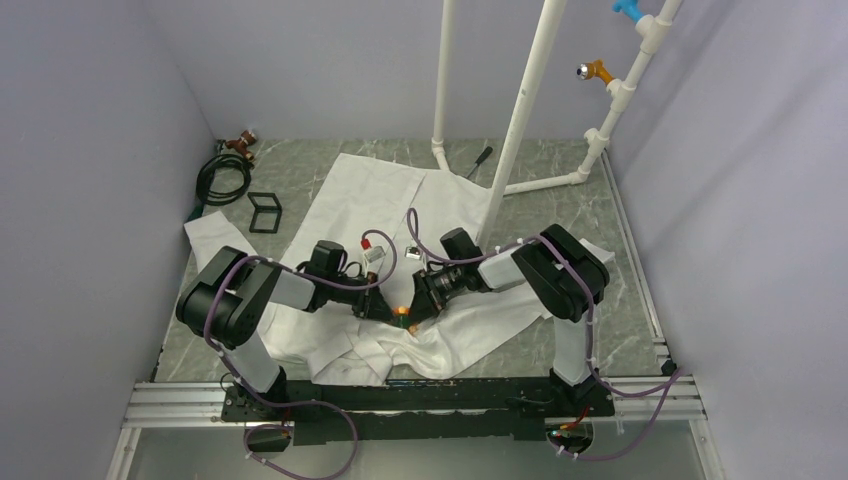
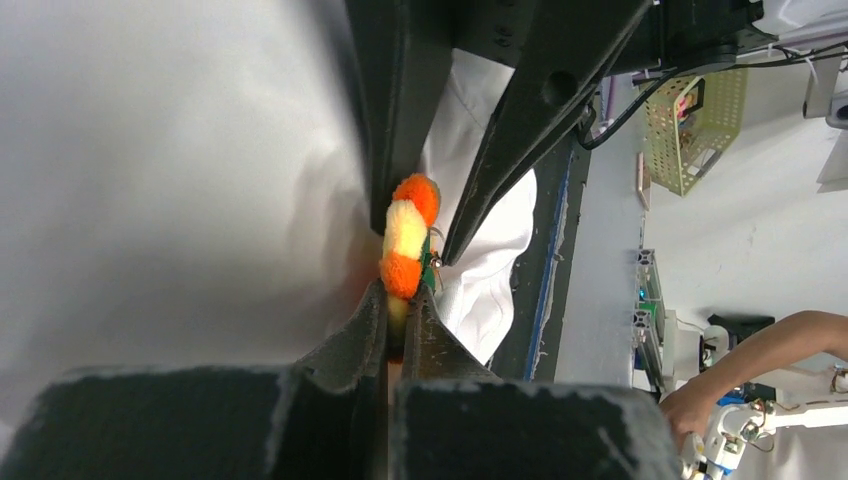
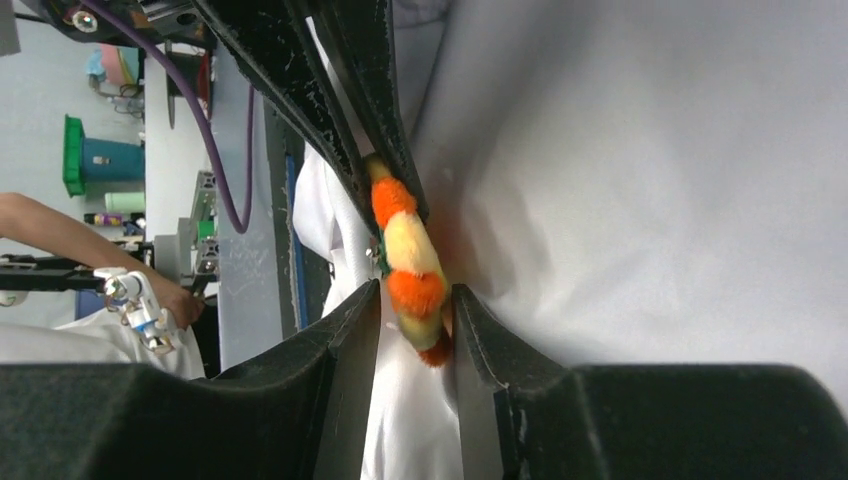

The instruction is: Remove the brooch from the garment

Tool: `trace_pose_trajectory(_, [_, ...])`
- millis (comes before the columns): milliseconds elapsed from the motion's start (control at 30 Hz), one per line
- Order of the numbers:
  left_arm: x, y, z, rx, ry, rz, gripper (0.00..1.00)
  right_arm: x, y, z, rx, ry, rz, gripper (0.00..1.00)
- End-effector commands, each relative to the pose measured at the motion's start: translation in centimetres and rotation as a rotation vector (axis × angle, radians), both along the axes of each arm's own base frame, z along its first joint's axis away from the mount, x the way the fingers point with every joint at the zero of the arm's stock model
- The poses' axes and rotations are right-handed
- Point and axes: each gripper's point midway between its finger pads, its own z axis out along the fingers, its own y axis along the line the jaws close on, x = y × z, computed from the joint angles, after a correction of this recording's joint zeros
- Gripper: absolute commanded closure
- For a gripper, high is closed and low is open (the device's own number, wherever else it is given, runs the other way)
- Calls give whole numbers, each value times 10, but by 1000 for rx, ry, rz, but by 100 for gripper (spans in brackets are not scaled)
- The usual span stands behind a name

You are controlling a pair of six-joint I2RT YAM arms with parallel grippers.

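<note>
I should close my right gripper on the brooch now. The brooch is edge-on between my fingers, so they would hold the brooch by its free edge (image 1: 411, 320).
The brooch (image 1: 402, 311), orange and yellow with fluffy petals, sits on a raised fold of the white garment (image 1: 370, 195) near the table's front. My left gripper (image 1: 386, 306) is shut on one edge of it, seen edge-on in the left wrist view (image 2: 407, 235) just above my closed left gripper (image 2: 403, 292). My right gripper (image 1: 416, 314) comes from the opposite side. In the right wrist view its jaws stand apart around the brooch (image 3: 410, 255), which touches one finger (image 3: 470, 320). The garment fills only about half of each wrist view (image 2: 150, 180) (image 3: 650, 200).
A white PVC pipe rack (image 1: 520, 110) stands at the back right with orange (image 1: 597, 70) and blue (image 1: 628, 8) hooks. A black hose coil (image 1: 225, 180) and a black square frame (image 1: 265, 212) lie at the back left. A screwdriver (image 1: 480, 160) lies behind the shirt.
</note>
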Motion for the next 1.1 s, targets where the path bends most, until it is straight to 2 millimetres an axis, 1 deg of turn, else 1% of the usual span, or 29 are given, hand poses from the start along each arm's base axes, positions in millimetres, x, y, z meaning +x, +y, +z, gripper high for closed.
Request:
trace_pose_trajectory(0, [2, -6, 15, -70, -54, -39, 100, 9, 15, 9, 68, -52, 25, 64])
trace_pose_trajectory(100, [2, -5, 15, -73, -55, -37, 100, 9, 16, 8, 63, -51, 21, 61])
trace_pose_trajectory(133, [2, -5, 16, -74, -57, -36, 100, 9, 16, 8, 64, -53, 22, 60])
trace_pose_trajectory(167, [2, -5, 16, -75, -54, -34, 100, 9, 16, 9, 68, -55, 24, 63])
trace_pose_trajectory(400, [7, -4, 14, -68, -46, -15, 100, 7, 16, 14, 91, -64, 33, 89])
trace_pose_trajectory(467, [9, -4, 14, -65, -48, -9, 100, 7, 17, 17, 104, -63, 37, 95])
trace_pose_trajectory(500, [10, -4, 14, -65, -46, -6, 100, 8, 18, 20, 111, -66, 38, 100])
trace_pose_trajectory(533, [11, -4, 15, -67, -49, -1, 99, 8, 18, 23, 118, -71, 37, 100])
trace_pose_trajectory(567, [14, -3, 16, -65, -53, 12, 88, 9, 19, 26, 119, -77, 33, 100])
trace_pose_trajectory(633, [22, 1, 21, -66, -77, 55, 61, 12, 20, 32, 126, -87, 27, 100])
trace_pose_trajectory(700, [33, 9, 28, -57, -104, 121, 51, 14, 21, 38, 127, -90, 19, 100])
trace_pose_trajectory(767, [43, 17, 35, -50, -127, 186, 46, 16, 22, 44, 122, -91, 9, 100])
trace_pose_trajectory(900, [54, 29, 49, -23, -179, 258, 41, 25, 23, 46, 74, -99, -31, 100])
trace_pose_trajectory(1000, [54, 33, 59, 1, -251, 245, 38, 31, 23, 47, 27, -68, -63, 100])
trace_pose_trajectory(1067, [51, 38, 58, 38, -265, 258, 37, 37, 23, 52, 10, -63, -84, 100])
